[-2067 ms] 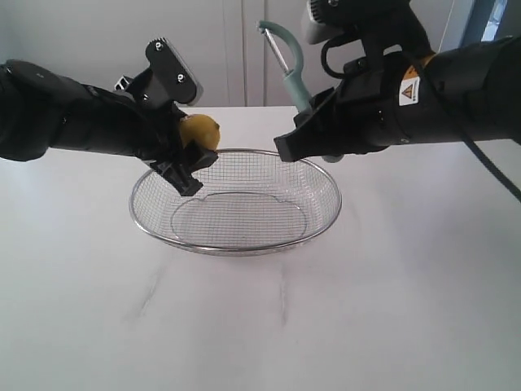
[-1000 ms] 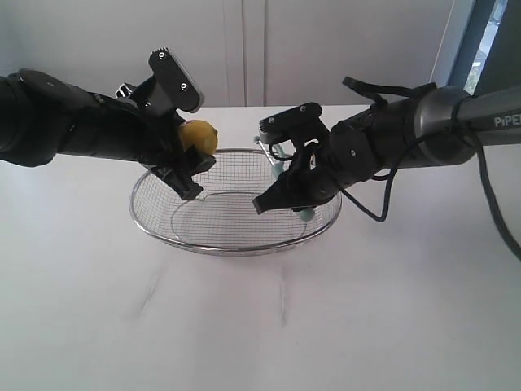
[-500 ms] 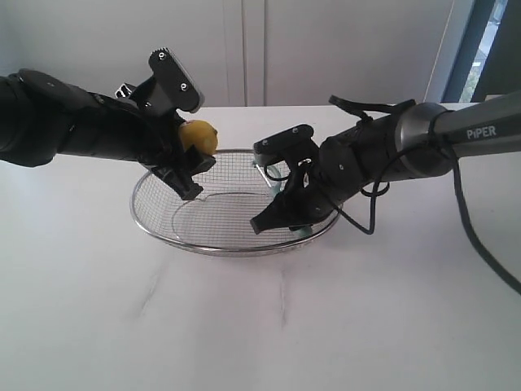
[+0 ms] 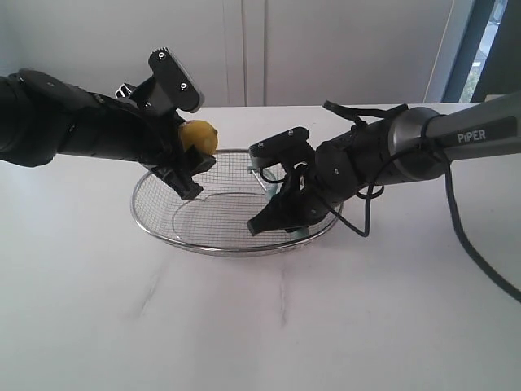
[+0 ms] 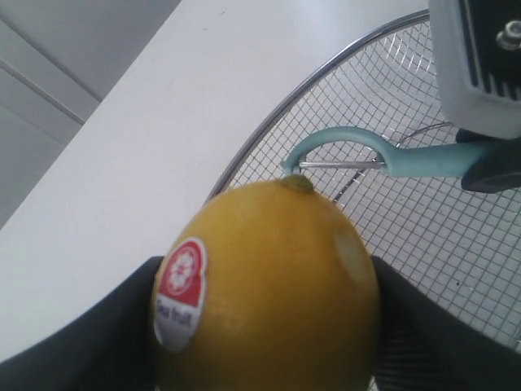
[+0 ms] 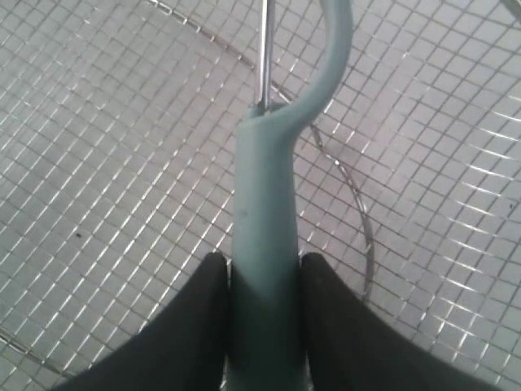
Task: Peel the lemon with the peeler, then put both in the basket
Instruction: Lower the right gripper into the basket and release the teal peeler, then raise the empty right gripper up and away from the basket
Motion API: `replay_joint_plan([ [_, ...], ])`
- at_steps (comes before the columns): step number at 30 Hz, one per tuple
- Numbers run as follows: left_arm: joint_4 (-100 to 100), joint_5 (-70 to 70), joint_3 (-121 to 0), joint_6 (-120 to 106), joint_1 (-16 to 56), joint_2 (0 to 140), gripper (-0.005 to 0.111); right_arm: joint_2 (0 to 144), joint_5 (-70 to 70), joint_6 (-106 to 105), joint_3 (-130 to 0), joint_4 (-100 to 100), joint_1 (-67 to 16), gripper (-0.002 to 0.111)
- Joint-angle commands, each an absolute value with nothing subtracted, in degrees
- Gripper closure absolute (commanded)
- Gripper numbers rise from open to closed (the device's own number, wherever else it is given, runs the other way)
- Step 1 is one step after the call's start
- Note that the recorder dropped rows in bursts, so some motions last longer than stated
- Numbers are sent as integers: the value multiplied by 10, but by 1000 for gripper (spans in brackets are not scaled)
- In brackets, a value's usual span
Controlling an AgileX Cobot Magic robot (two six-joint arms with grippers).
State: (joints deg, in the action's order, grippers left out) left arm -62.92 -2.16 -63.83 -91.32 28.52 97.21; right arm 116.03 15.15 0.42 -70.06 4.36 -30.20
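Note:
I should let go of the peeler with my right gripper now, because the teal peeler (image 4: 269,175) lies low inside the basket's rim, over the basket's mesh.
My left gripper (image 4: 189,156) is shut on the yellow lemon (image 4: 199,135), holding it above the back left rim of the wire basket (image 4: 167,236). In the left wrist view the lemon (image 5: 269,285) fills the space between the black fingers (image 5: 106,326), its red-and-white sticker facing out. My right gripper (image 4: 281,204) is shut on the teal peeler (image 4: 269,175) and has it low inside the basket, on the right side. The right wrist view shows the peeler handle (image 6: 264,244) clamped between both fingers, just over the mesh (image 6: 106,163). From the left wrist, the peeler head (image 5: 342,159) lies just beyond the lemon.
The basket stands in the middle of a white marble-patterned table (image 4: 260,326). White cabinet doors (image 4: 244,49) rise behind the table. Both black arms lean in over the basket from left and right.
My right arm came down from above the basket's back rim and lowered the peeler into the basket, sliding slightly left. The left gripper and lemon have stayed still.

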Motion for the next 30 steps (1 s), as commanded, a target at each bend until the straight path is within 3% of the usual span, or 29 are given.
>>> replay_joint_plan([
  [1, -640, -12, -644, -910, 287, 970, 107, 1167, 149, 0, -701, 44, -303, 108],
  [4, -640, -12, -644, -910, 287, 970, 107, 1168, 151, 0, -701, 44, -303, 98],
  [10, -640, -11, -644, -910, 287, 970, 107, 1168, 150, 0, -701, 44, -303, 58],
  [13, -640, -7, -644, -910, 287, 970, 107, 1166, 149, 0, -701, 45, -303, 47],
  [30, -640, 3, -644, -910, 287, 970, 107, 993, 195, 0, -701, 47, -303, 47],
])
